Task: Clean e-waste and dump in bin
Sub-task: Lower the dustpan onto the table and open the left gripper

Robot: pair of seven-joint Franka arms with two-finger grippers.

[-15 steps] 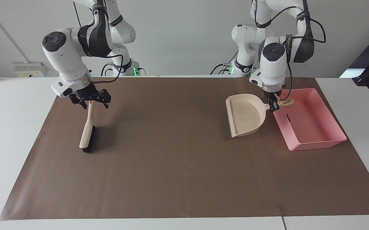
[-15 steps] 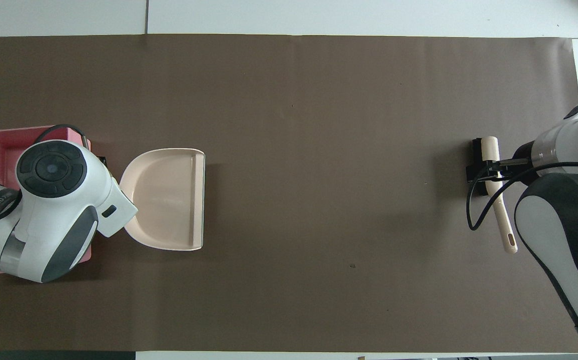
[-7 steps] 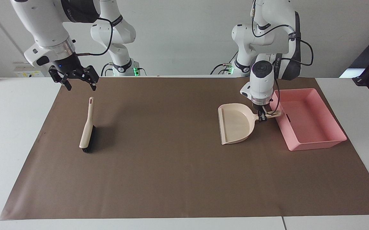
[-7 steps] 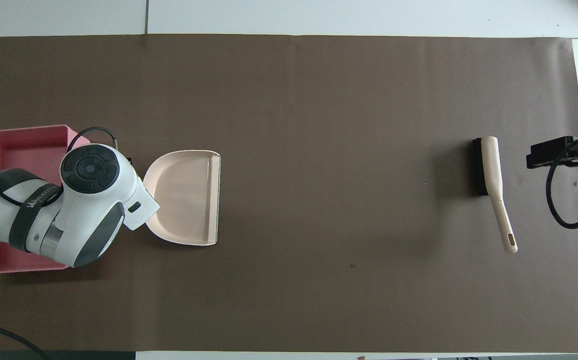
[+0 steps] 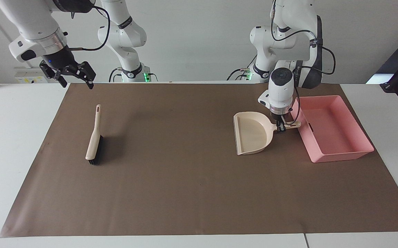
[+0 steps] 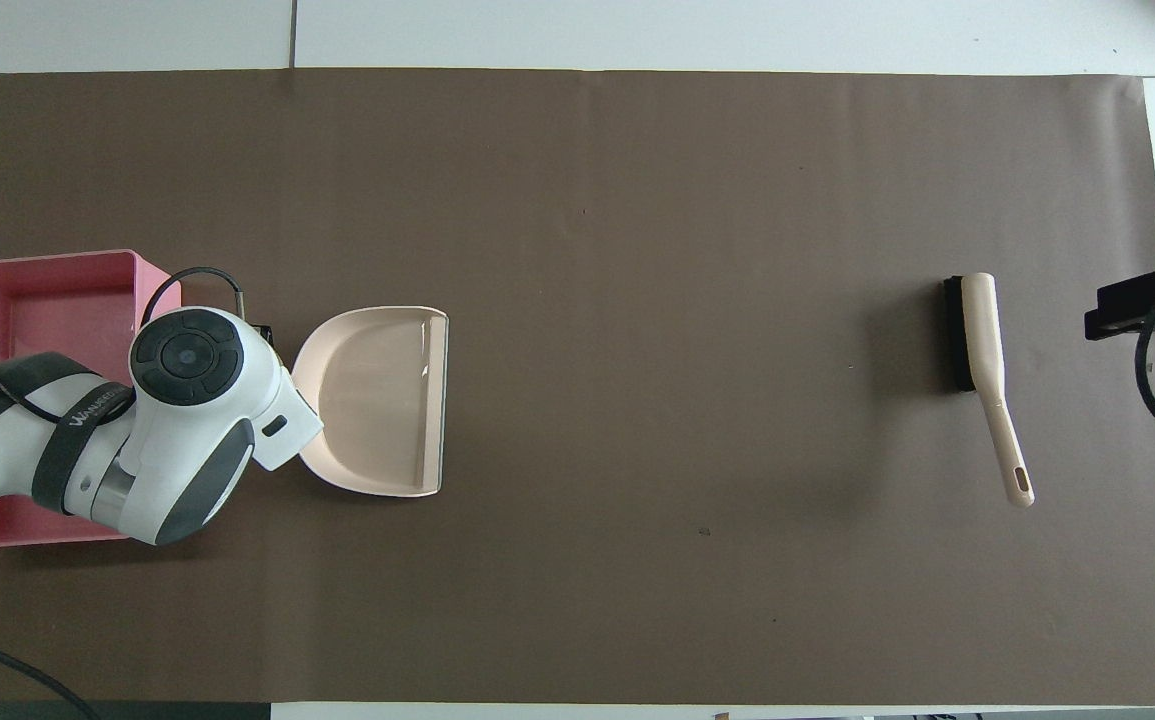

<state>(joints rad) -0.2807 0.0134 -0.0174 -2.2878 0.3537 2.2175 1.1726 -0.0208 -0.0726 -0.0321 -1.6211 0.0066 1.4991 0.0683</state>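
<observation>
My left gripper should release the dustpan now: its pan rests low on the brown mat beside the bin and would stay there.
The beige dustpan (image 5: 252, 134) sits low on the brown mat beside the pink bin (image 5: 340, 156), on the side toward the table's middle. My left gripper (image 5: 281, 126) is shut on the dustpan's handle (image 5: 292, 125). In the overhead view the left arm covers the handle and part of the bin (image 6: 57, 260); the dustpan's pan (image 6: 377, 400) shows, and nothing shows in it. My right gripper (image 5: 77, 84) is open and empty, raised over the mat's edge at the right arm's end; only part of it (image 6: 1142, 305) shows in the overhead view. No e-waste parts are visible.
A beige hand brush with black bristles (image 5: 93, 141) lies on the mat toward the right arm's end, its handle pointing to the robots; it also shows in the overhead view (image 6: 982, 345). The brown mat (image 5: 185, 179) covers most of the white table.
My right gripper let go of the brush, rose and drew back toward the mat's edge. My left gripper lowered the dustpan and shifted it slightly away from the bin.
</observation>
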